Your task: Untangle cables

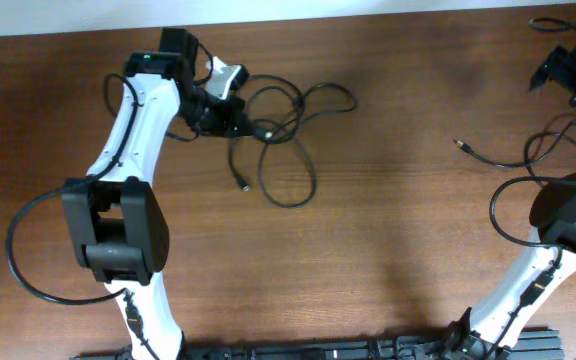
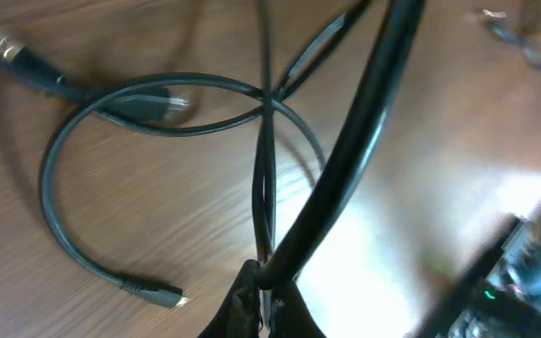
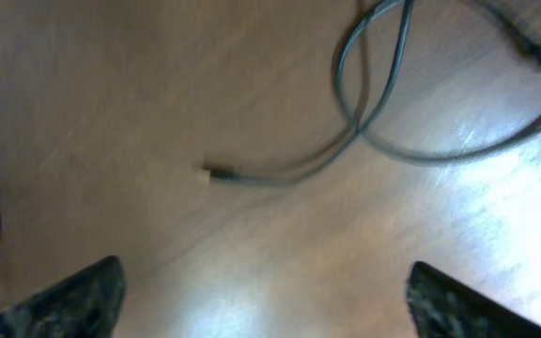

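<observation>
I will untangle one cable next. I will grab one cable's loose loop [image 1: 351, 98] with my right gripper, on the side of the tangle nearer my left gripper.
A tangle of thin black cables [image 1: 286, 125] lies in loose loops on the wooden table, left of centre, with a plug end [image 1: 245, 185] pointing to the front. My left gripper [image 1: 230, 112] is at the tangle's left edge. In the left wrist view its fingers [image 2: 266, 302] are shut on a thin cable strand [image 2: 265, 188], beside a loop [image 2: 64, 160] and a small plug [image 2: 165, 297]. A separate cable [image 1: 498, 160] with a plug end [image 1: 459, 144] lies at the right. My right gripper [image 1: 560, 68] is open and empty above the table [image 3: 266, 300]; that cable [image 3: 346, 141] lies ahead of it.
The held black cable, looking thick up close, crosses the left wrist view diagonally. A round metallic connector [image 2: 3, 45] lies at the upper left of that view. The table's far edge [image 1: 368, 12] runs close behind both grippers.
</observation>
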You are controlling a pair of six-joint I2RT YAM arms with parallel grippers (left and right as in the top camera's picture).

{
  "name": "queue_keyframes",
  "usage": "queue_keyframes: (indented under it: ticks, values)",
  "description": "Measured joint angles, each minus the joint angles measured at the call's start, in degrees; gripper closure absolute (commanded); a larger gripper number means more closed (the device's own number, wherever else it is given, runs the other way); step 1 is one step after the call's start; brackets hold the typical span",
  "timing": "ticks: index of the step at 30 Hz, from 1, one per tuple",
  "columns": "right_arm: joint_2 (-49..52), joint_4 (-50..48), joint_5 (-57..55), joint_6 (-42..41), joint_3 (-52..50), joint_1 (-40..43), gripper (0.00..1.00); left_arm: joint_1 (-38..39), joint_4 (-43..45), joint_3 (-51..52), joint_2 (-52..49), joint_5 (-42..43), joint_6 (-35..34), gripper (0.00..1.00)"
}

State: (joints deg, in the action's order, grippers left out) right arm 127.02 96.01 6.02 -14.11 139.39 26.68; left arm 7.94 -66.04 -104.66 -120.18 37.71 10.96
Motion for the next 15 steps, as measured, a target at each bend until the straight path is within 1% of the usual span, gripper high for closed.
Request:
queue_keyframes:
  ticks: [1,3,4,7,8,9,11,12,13,15]
  values:
    - [0.0,0.8,0.7,0.6,0.0,-0.4,0.13,0.9,0.3,0.0,0.0,2.0,1.0,0.89]
    - [0.0,1.0,1.6,1.5,0.0,-1.4,0.13,3.6,0.5,0.0,0.0,3.5,2.9,0.89]
    - [0.0,1.0,1.7,1.7,0.0,-1.9,0.13,5.0,0.5,0.0,0.1,2.7,3.0,0.89]
    - [-1.4,1.0,1.9,2.3,-0.2,-3.7,0.13,6.7,0.5,0.0,1.1,-3.5,1.2,0.91]
    - [-3.1,0.9,1.9,2.3,-1.2,-4.4,0.13,6.7,0.4,0.0,1.8,-4.7,0.8,0.92]
    - [-6.4,0.9,1.9,2.3,-3.2,-5.5,0.13,6.7,0.5,0.0,4.1,-7.6,-0.2,0.95]
    - [-11.0,0.7,1.9,2.4,-7.7,-6.6,0.13,6.7,0.3,0.0,6.9,-10.7,-1.9,0.95]
    - [-14.5,1.0,1.8,2.4,-12.4,-7.8,0.13,6.7,-0.1,0.0,9.4,-13.8,-4.1,0.92]
    - [-16.7,0.7,1.6,2.5,-17.2,-9.1,0.13,6.7,-0.6,0.0,11.0,-16.2,-5.7,0.87]
    - [-18.3,0.6,1.3,3.2,-23.9,-11.3,0.12,6.7,-3.0,0.0,12.9,-23.1,-9.5,0.67]
